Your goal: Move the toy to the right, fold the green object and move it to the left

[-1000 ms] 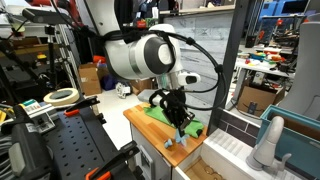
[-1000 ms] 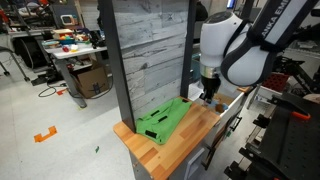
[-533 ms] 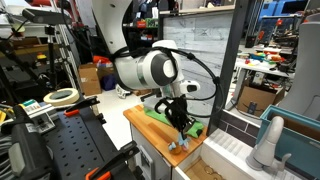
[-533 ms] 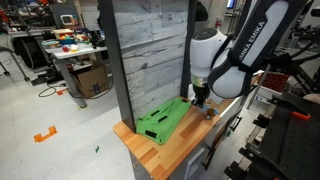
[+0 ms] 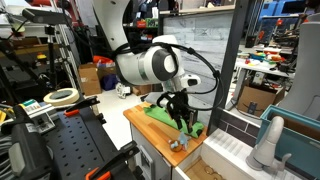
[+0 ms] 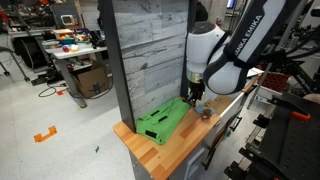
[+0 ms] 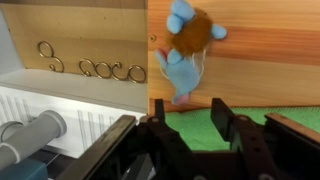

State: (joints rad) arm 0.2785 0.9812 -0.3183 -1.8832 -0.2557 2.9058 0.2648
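The gripper should fold the green object next, so it should grab the edge of the green object's end nearest the toy (image 7: 185, 45), and this end can then fold over the rest.
The toy (image 7: 185, 45), a small blue and brown lump, lies free on the wooden tabletop (image 7: 265, 60) just beyond my fingertips. In both exterior views it sits near the table's end (image 5: 178, 143) (image 6: 206, 112). My gripper (image 7: 190, 120) is open, with its two black fingers (image 7: 222, 120) apart and nothing between them. It hangs just above the edge of the green object (image 7: 190, 128), a bright green cloth spread flat on the table (image 5: 163, 118) (image 6: 160, 121). In both exterior views the gripper (image 5: 182, 115) (image 6: 196, 98) stands over the cloth's end nearest the toy.
A tall grey plank panel (image 6: 145, 50) rises right behind the cloth. A white ribbed ledge (image 7: 60, 105) and a grey cylinder (image 7: 30, 135) lie past the table's edge beside the toy. A metal post (image 5: 235, 60) stands close to the table.
The jaws have opened and let the toy go near the table's end. The gripper has since pulled back from it to over the green cloth's edge.
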